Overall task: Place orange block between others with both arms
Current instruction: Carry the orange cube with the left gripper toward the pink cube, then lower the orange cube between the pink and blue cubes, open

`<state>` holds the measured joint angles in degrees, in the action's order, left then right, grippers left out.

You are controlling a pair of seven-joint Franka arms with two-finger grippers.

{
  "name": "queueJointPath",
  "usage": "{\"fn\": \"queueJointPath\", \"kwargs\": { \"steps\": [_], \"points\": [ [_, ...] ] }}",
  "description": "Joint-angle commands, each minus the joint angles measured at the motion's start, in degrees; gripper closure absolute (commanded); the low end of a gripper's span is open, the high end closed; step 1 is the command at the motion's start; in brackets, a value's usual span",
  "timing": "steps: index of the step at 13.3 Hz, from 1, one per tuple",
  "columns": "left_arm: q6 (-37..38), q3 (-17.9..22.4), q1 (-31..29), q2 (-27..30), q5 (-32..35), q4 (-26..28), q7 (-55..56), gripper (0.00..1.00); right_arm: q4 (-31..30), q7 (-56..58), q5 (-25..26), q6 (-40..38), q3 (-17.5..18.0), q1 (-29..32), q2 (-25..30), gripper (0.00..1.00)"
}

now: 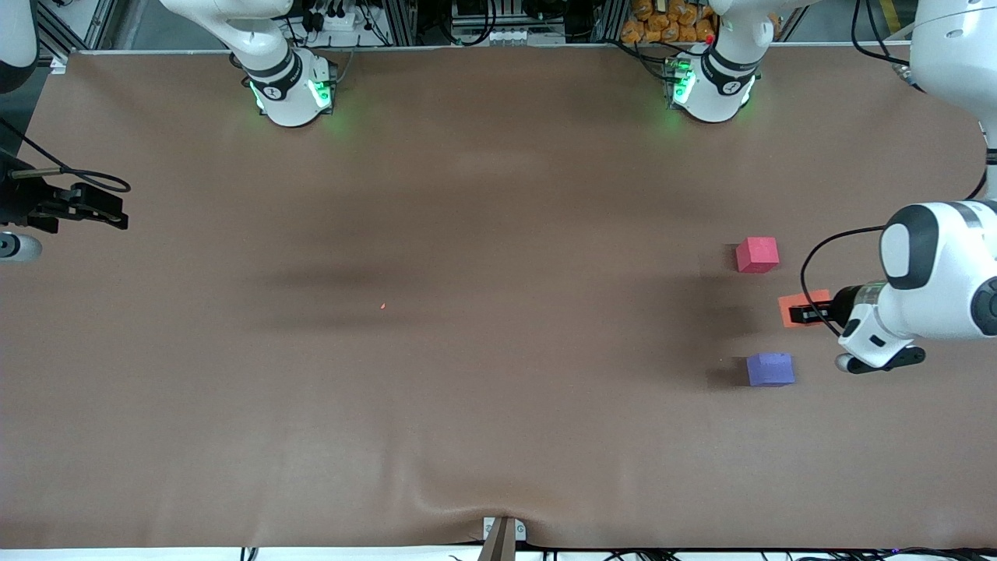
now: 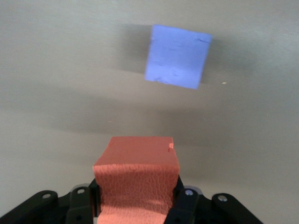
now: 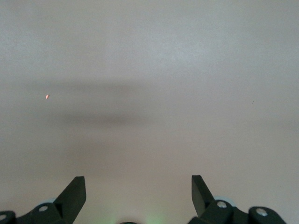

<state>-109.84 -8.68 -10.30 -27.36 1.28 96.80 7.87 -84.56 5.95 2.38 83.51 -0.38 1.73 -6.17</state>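
Note:
The orange block hangs short of the gap between the pink and blue cubes, so my left gripper should lower it about 10 cm and move it about 4 cm across, into that gap, before letting go.
My left gripper (image 1: 796, 314) is shut on the orange block (image 1: 802, 301); in the left wrist view the black fingers (image 2: 186, 205) squeeze both sides of the orange block (image 2: 138, 172). It hangs just toward the left arm's end of the gap between the others. The red-pink cube (image 1: 757, 255) lies farther from the front camera, the purple-blue cube (image 1: 770, 369) nearer, and the purple-blue cube (image 2: 176, 57) also shows in the left wrist view. My right gripper (image 1: 117, 212) waits open at the right arm's end of the table, and the right wrist view shows nothing between the right gripper (image 3: 138, 186) and its fingers.
A brown cloth (image 1: 467, 389) covers the table. A tiny orange speck (image 1: 383, 305) lies on it near the middle, and the same speck (image 3: 46, 96) shows in the right wrist view. A small bracket (image 1: 502, 534) sits at the front edge.

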Motion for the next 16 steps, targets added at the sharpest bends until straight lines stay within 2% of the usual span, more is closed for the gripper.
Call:
{"fn": "queueJointPath", "kwargs": {
  "steps": [1,6,16],
  "points": [
    [-5.54,-0.47,-0.77,3.45,-1.72,7.07,-0.4,1.0,0.45,0.2,-0.88,-0.72,0.12,0.21,0.19,0.0],
    [-10.04,-0.47,-0.86,4.51,-1.63,11.56,-3.64,1.0,0.45,0.11,-0.88,-0.72,0.12,0.21,0.28,0.0],
    [-16.89,-0.55,-1.91,2.41,-1.63,14.99,-4.7,1.0,0.45,0.11,-0.88,-0.63,0.12,0.29,0.28,0.0]
  ]
}}
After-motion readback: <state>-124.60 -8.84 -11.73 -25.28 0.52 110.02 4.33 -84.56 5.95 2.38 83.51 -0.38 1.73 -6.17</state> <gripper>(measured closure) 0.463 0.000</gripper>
